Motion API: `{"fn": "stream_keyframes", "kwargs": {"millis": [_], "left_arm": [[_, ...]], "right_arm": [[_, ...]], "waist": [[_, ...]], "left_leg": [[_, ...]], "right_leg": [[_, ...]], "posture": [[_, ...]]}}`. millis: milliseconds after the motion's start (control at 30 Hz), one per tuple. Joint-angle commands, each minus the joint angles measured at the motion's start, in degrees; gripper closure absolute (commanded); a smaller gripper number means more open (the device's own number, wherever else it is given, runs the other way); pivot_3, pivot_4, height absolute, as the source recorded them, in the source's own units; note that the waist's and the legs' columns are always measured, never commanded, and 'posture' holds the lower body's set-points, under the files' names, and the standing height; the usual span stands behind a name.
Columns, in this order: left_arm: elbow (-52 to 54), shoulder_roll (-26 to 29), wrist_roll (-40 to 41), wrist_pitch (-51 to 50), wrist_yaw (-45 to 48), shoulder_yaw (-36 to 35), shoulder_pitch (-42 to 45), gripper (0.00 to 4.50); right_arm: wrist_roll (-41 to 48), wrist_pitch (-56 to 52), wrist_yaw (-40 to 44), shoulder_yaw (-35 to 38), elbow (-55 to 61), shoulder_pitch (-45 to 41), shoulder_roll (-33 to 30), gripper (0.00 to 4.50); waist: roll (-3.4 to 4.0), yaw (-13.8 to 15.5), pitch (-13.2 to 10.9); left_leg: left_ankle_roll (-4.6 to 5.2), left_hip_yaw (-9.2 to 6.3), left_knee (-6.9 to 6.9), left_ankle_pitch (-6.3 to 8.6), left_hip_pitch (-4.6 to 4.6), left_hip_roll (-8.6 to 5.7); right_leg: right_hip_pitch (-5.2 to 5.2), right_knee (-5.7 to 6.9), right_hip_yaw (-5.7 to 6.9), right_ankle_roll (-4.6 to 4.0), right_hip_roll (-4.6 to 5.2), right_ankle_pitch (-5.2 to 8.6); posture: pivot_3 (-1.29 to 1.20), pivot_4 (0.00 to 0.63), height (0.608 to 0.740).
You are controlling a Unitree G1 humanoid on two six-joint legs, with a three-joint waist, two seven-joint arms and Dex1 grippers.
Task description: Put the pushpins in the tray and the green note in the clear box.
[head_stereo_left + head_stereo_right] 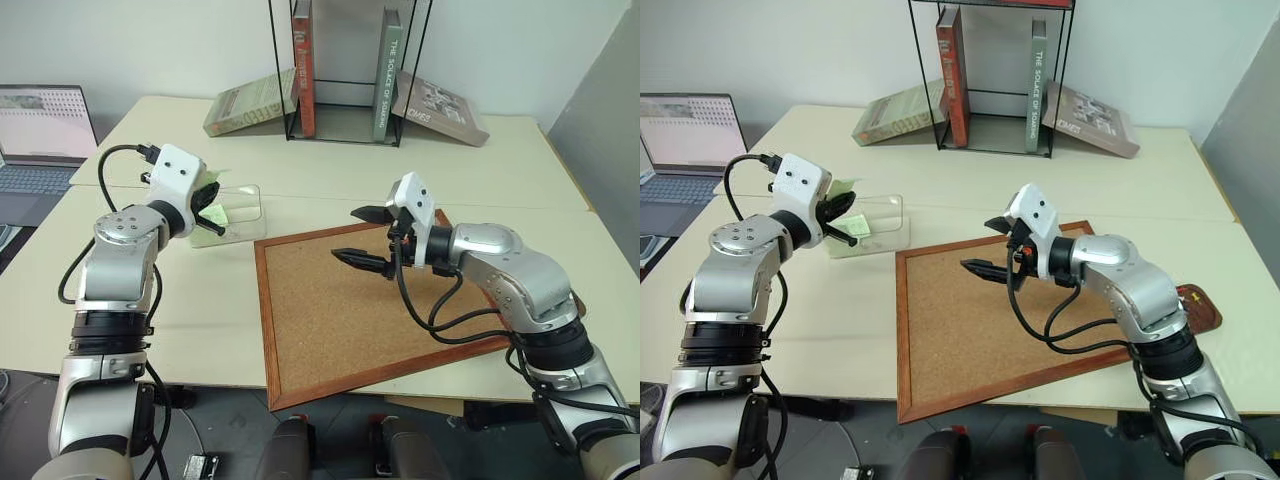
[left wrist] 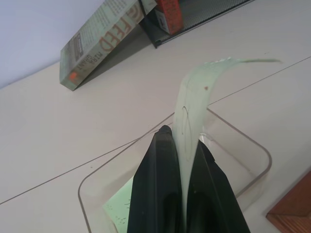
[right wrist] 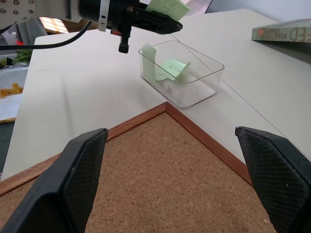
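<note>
My fingers hold the green note (image 2: 193,99) over the open clear box, inside the box's rim. My left gripper should release the green note.
My left gripper (image 1: 212,208) is shut on the green note (image 2: 193,99), a pale mint slip that curls up past its fingertips. It hangs just above the near-left end of the clear box (image 1: 248,212), where other pale green slips (image 3: 171,68) lie. Over the cork board (image 1: 340,310) my right gripper (image 1: 361,237) stands open and level, pointing towards the box, with nothing between its fingers. The tray (image 1: 1203,309), a dark reddish-brown dish, peeks out behind my right forearm at the table's right. I cannot make out the pushpins.
The wood-framed cork board lies skewed on the near table, one corner over the front edge. A black wire rack (image 1: 345,70) with upright books and two leaning books (image 1: 245,105) stands at the back. A laptop (image 1: 40,130) sits far left.
</note>
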State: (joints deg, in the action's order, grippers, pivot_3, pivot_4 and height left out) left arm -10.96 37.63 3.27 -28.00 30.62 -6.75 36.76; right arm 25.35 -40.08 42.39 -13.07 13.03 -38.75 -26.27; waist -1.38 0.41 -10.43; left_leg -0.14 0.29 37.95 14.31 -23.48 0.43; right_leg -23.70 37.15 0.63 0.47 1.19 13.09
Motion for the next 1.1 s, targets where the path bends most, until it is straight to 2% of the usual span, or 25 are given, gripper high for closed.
{"fn": "stream_keyframes", "kwargs": {"millis": [33, 67, 433, 500, 667, 833, 1100], "left_arm": [[-0.2, 1.3, -0.8, 1.7, -1.0, -0.7, 0.1, 4.1], [-0.7, 1.3, -1.2, 1.8, -1.4, -0.6, 0.1, 4.04], [-1.8, 0.5, -1.4, 1.4, -1.9, 0.1, 0.2, 1.79], [-1.9, 0.4, -1.3, 1.4, -1.9, 0.1, 0.5, 1.56], [1.9, -0.5, 1.1, 0.0, -0.2, -0.3, 0.7, 0.57], [13.1, -0.6, 4.9, -2.6, 4.2, 0.9, -2.5, 0.57], [33.2, -2.9, 9.5, -6.5, 6.4, 5.2, -14.5, 0.57]], "right_arm": [[-0.8, 1.2, 0.3, 0.5, 1.1, -1.1, 0.5, 0.0], [-0.9, 1.1, 0.4, 0.5, 1.1, -1.0, 0.6, 0.0], [-1.5, 0.3, 0.3, 1.0, 1.6, -1.0, 1.5, 0.0], [-1.6, 0.2, 0.1, 1.0, 1.6, -1.1, 1.6, 0.0], [-1.6, 0.4, 0.0, 1.6, 2.2, -0.5, 1.4, 0.0], [-1.0, 4.5, 1.0, 4.8, 5.9, 4.2, -0.7, 0.0], [-0.3, 12.1, -1.1, 14.2, 12.5, 19.8, -2.8, 0.0]], "waist": [[0.0, 0.0, 0.0], [0.0, -0.1, 0.0], [0.0, -0.5, 0.0], [0.0, -0.5, 0.0], [0.0, -0.4, 0.0], [-0.01, -0.4, 0.0], [-0.01, -0.5, 0.0]], "left_leg": [[0.0, 0.0, -0.01, 0.0, -0.01, 0.01], [0.0, 0.0, -0.02, 0.0, -0.02, 0.03], [0.0, 0.01, 0.01, -0.01, -0.01, 0.07], [0.0, 0.02, 0.01, -0.01, -0.01, 0.07], [0.0, 0.01, 0.02, -0.01, -0.01, 0.07], [0.0, 0.0, 0.02, -0.01, -0.06, 0.06], [-0.01, 0.02, 0.0, 0.0, -0.09, 0.07]], "right_leg": [[-0.03, 0.04, 0.01, -0.01, -0.01, 0.0], [-0.07, 0.06, 0.01, -0.01, -0.03, 0.0], [-0.11, 0.18, 0.03, -0.05, -0.07, -0.02], [-0.11, 0.17, 0.02, -0.05, -0.07, -0.02], [-0.11, 0.19, 0.02, -0.05, -0.07, -0.02], [-0.11, 0.14, 0.02, -0.05, -0.06, -0.02], [-0.12, 0.1, -0.03, -0.05, -0.05, -0.02]], "posture": [[0.0, 0.15, 0.74], [0.0, 0.15, 0.74], [0.0, 0.15, 0.74], [0.0, 0.15, 0.74], [0.0, 0.15, 0.74], [0.0, 0.15, 0.74], [0.0, 0.15, 0.74]]}}
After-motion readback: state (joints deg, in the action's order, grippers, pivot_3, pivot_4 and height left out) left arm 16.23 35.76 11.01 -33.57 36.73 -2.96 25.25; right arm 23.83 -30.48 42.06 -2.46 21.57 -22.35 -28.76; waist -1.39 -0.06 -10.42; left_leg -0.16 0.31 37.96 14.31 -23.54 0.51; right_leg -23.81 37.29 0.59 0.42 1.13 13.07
